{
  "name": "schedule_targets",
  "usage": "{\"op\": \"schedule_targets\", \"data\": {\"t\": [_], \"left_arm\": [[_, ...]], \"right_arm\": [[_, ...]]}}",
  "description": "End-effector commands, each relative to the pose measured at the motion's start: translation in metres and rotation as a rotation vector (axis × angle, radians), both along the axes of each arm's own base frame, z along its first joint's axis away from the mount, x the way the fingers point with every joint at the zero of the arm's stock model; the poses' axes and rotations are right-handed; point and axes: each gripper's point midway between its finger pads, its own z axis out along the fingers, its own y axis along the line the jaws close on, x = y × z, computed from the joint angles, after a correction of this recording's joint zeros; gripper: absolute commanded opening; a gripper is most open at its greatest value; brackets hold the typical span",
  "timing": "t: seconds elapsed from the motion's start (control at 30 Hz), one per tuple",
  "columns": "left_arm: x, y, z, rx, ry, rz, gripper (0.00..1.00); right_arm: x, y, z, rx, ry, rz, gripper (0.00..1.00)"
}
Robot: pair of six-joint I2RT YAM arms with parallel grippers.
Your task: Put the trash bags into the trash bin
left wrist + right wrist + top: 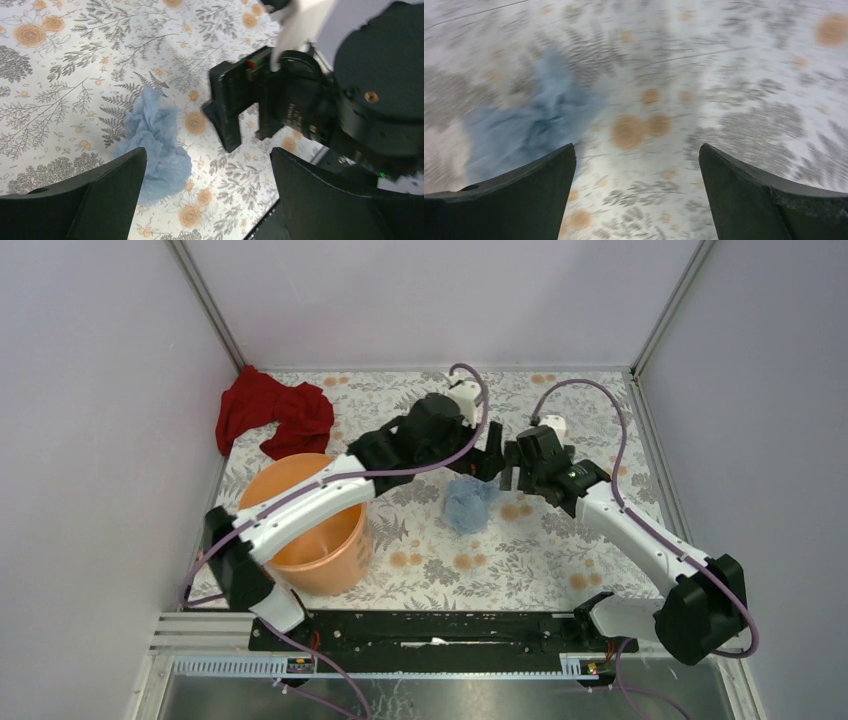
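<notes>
My left gripper is going to grab the fold at the far end of the trash bag (468, 505) next, and this leaves the bag's right side free for my right gripper.
The trash bag (468, 505) is a crumpled, pale blue film lump lying on the flowered table, right of the orange trash bin (340, 560). My left arm reaches over the bin's rim. My left gripper (490, 462) is open and empty, just above and behind the bag. In the left wrist view the bag (155, 145) lies by the left finger, and the gripper (207, 152) is over bare cloth. My right gripper (517, 480) is open and empty, close to the bag's right. The right wrist view is blurred: the bag (529, 125) lies left of the open gripper (636, 147).
A red cloth (270, 415) lies bunched at the back left corner. White walls close the table on three sides. The two grippers are very close together; the right gripper's body (235, 110) fills the left wrist view's right half.
</notes>
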Motion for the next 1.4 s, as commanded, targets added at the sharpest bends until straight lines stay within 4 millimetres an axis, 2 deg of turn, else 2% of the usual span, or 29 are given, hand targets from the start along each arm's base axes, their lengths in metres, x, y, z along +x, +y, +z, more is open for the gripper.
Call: {"op": "schedule_targets", "data": {"t": [0.0,0.1,0.17,0.23,0.4,0.57,0.63,0.83,0.9,0.93,1.03,1.1,1.2,1.37], "left_arm": [[0.031,-0.012,-0.007,0.088,-0.052,0.093,0.98],[0.048,-0.023,-0.033,0.151,-0.035,0.12,0.96],[0.057,-0.033,-0.052,0.183,-0.021,0.126,0.96],[0.065,-0.041,-0.066,0.2,-0.006,0.13,0.95],[0.078,-0.051,-0.108,0.224,0.051,0.148,0.92],[0.092,-0.053,-0.151,0.296,0.082,0.165,0.81],[0.096,-0.052,-0.161,0.322,0.079,0.178,0.76],[0.111,-0.047,-0.18,0.394,0.026,0.217,0.74],[0.115,-0.046,-0.186,0.417,0.012,0.221,0.69],[0.116,-0.046,-0.186,0.422,0.008,0.223,0.65],[0.118,-0.045,-0.177,0.413,-0.008,0.229,0.29],[0.117,-0.045,-0.158,0.378,-0.03,0.226,0.12],[0.108,-0.046,-0.111,0.277,-0.07,0.189,0.0],[0.07,-0.049,-0.042,0.043,-0.083,0.014,0.0]], "right_arm": [[-0.012,-0.092,-0.006,-0.288,0.004,-0.35,1.0],[-0.015,-0.1,-0.033,-0.118,0.067,-0.372,1.0],[-0.014,-0.096,-0.047,0.074,0.094,-0.349,1.0],[-0.013,-0.085,-0.048,0.202,0.081,-0.281,1.0],[-0.016,-0.07,-0.046,0.243,0.081,-0.176,1.0],[-0.012,-0.034,-0.044,0.414,0.087,-0.055,1.0],[-0.009,-0.029,-0.047,0.439,0.098,-0.047,1.0],[-0.007,-0.018,-0.066,0.475,0.169,-0.008,1.0],[-0.007,-0.018,-0.07,0.477,0.183,-0.007,1.0],[-0.008,-0.017,-0.072,0.479,0.189,-0.006,1.0],[-0.009,-0.015,-0.076,0.492,0.198,-0.001,1.0],[-0.01,-0.007,-0.077,0.534,0.203,0.025,1.0],[-0.012,0.014,-0.071,0.655,0.23,0.094,0.95],[-0.008,0.031,-0.052,0.76,0.205,0.174,0.9]]}}
